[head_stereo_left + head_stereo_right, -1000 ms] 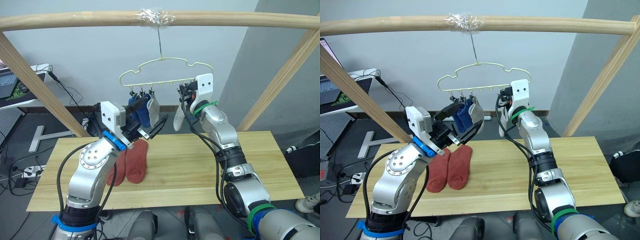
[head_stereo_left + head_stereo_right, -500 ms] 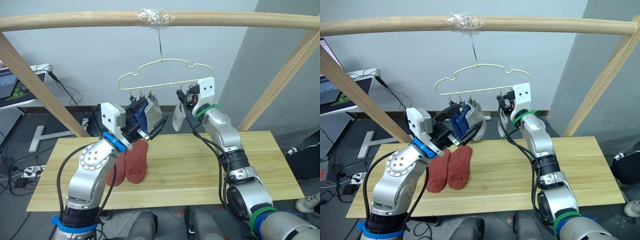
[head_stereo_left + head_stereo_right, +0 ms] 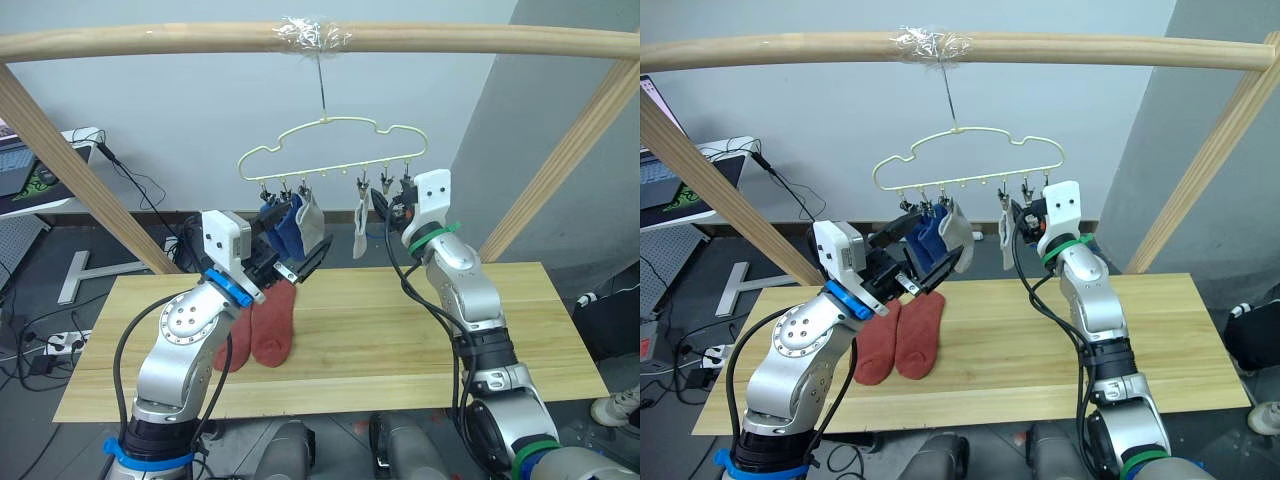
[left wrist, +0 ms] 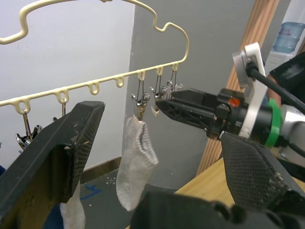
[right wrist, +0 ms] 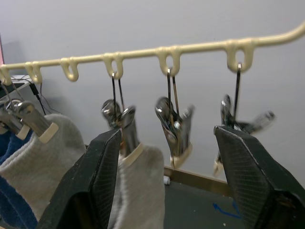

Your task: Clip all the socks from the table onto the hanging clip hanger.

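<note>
I need to grab the handles of the metal clip with my right gripper next. The clip's gripping ends then stay free to grab a red sock.
The pale-yellow clip hanger (image 3: 330, 124) hangs by its hook from the top pole. Two blue socks (image 3: 281, 226) and a light grey sock (image 3: 308, 214) are clipped at its left end. Another grey sock (image 3: 359, 228) dangles from a clip near the middle; its clip (image 5: 120, 123) bites the cuff. My right gripper (image 3: 383, 205) is open and empty just right of that sock, with two bare clips (image 5: 176, 128) in front of it. My left gripper (image 3: 297, 256) is open and empty, low in front of the blue socks. Two rust-red socks (image 3: 262, 326) lie side by side on the table (image 3: 400, 330).
A round wooden pole frame (image 3: 150, 40) spans the top, with slanted legs (image 3: 70, 160) at both sides of the table. A desk with a laptop (image 3: 25, 170) and floor cables sit at the back left. Bare tabletop stretches right of the red socks.
My right gripper has let go of the grey sock and drawn back to the right. The sock now hangs by itself from its clip. The left arm has hardly moved.
</note>
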Robot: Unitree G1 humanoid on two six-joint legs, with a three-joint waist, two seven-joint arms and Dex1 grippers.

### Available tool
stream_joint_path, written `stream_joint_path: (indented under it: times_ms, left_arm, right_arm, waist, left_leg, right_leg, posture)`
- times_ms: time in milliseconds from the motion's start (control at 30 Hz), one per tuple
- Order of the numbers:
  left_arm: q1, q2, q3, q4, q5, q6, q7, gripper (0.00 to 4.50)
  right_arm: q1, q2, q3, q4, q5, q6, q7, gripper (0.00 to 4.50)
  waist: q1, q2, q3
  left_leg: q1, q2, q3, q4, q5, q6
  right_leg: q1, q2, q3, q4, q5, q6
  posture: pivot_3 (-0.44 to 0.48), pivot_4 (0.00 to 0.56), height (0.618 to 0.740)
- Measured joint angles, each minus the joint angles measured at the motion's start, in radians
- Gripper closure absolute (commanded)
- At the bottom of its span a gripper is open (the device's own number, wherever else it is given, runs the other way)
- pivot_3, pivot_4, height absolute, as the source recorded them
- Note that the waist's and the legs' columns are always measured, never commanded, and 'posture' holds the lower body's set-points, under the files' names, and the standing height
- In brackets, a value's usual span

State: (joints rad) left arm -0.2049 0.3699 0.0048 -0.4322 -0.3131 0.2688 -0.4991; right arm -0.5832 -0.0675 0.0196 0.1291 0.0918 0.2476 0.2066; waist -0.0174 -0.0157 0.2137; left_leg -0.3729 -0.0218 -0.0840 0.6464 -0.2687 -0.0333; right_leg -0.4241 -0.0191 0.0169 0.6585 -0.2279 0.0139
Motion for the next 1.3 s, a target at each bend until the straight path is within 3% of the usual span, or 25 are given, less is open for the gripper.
stream_joint_path:
  times_ms: [67,133,267,1033,1300]
  left_arm:
    - [0.0,0.0,0.0,0.0,0.0,0.004,-0.001,0.0]
    - [0.0,0.0,0.0,0.0,0.0,0.007,-0.004,0.0]
    - [-0.001,0.002,0.0,0.0,0.0,0.009,-0.006,0.0]
    - [-0.007,0.001,0.001,-0.002,0.002,0.012,-0.007,0.0]
    - [-0.044,0.001,0.002,-0.008,-0.002,0.029,0.001,0.0]
  right_arm:
    - [0.016,0.01,0.009,-0.004,-0.002,0.005,-0.013,1.29]
    - [0.016,0.013,0.013,-0.004,-0.003,0.006,-0.025,1.65]
    - [0.016,0.019,0.012,-0.004,-0.014,0.005,-0.052,2.87]
    - [-0.18,0.05,0.005,0.231,-0.034,-0.057,-0.098,2.87]
    - [-0.183,0.054,0.004,0.273,-0.032,-0.068,-0.096,2.87]
  waist:
    - [0.0,0.0,0.0]
    - [0.0,0.0,0.0]
    - [0.001,0.0,0.0]
    - [0.004,0.0,0.0]
    - [0.012,0.0,0.0]
  left_leg:
    - [0.0,0.0,0.0,0.0,0.0,0.0]
    - [0.0,0.0,0.0,0.0,0.0,0.0]
    - [0.0,0.0,0.0,0.0,0.0,0.0]
    - [0.0,0.0,0.0,0.0,0.0,0.0]
    - [0.0,0.0,0.0,0.0,0.0,0.0]
  right_leg:
    - [0.0,0.0,0.0,0.0,0.0,0.0]
    - [0.0,0.0,0.0,0.0,0.0,0.0]
    - [0.0,0.0,0.0,0.0,0.0,0.0]
    - [0.0,0.0,-0.001,-0.001,0.0,0.0]
    - [0.0,0.0,0.0,-0.001,0.0,0.0]
  posture:
    - [0.083,0.197,0.74]
    - [0.088,0.188,0.74]
    - [0.088,0.188,0.74]
    - [0.107,0.188,0.74]
    - [0.109,0.189,0.74]
